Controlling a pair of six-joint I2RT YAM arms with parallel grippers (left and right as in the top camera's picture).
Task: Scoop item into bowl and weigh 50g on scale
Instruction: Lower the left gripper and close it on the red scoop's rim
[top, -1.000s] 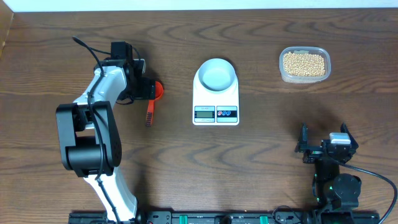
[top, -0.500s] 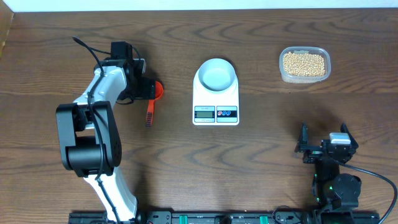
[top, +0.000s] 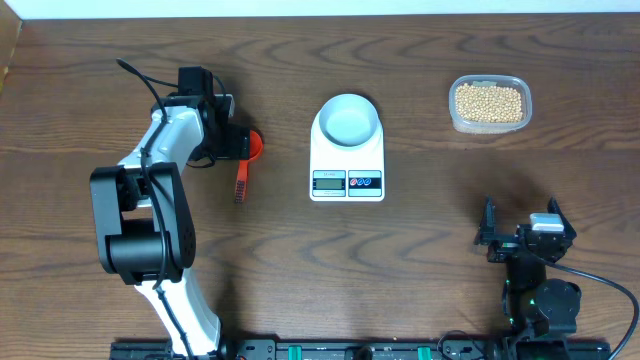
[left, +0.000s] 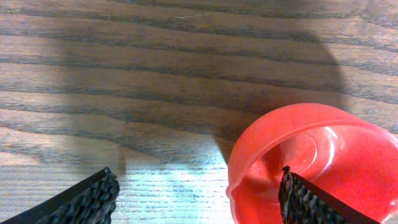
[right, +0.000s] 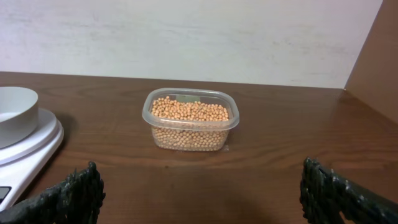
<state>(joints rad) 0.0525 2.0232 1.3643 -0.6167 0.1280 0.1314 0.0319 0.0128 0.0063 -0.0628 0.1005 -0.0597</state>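
Next, my left gripper takes hold of the red scoop by its cup rim, leaving the handle free for my right gripper to grab.
The white bowl sits on the white scale at mid table; both show at the left edge of the right wrist view, bowl on scale. The tan-yellow beans fill a clear plastic tub at the back right, also in the right wrist view. A red scoop lies left of the scale. My left gripper is open over the scoop's cup; one finger is inside the cup, the other outside. My right gripper is open and empty at the front right.
The table's right side has a raised brown wall. A pale wall runs along the back. The scoop's handle points toward the front.
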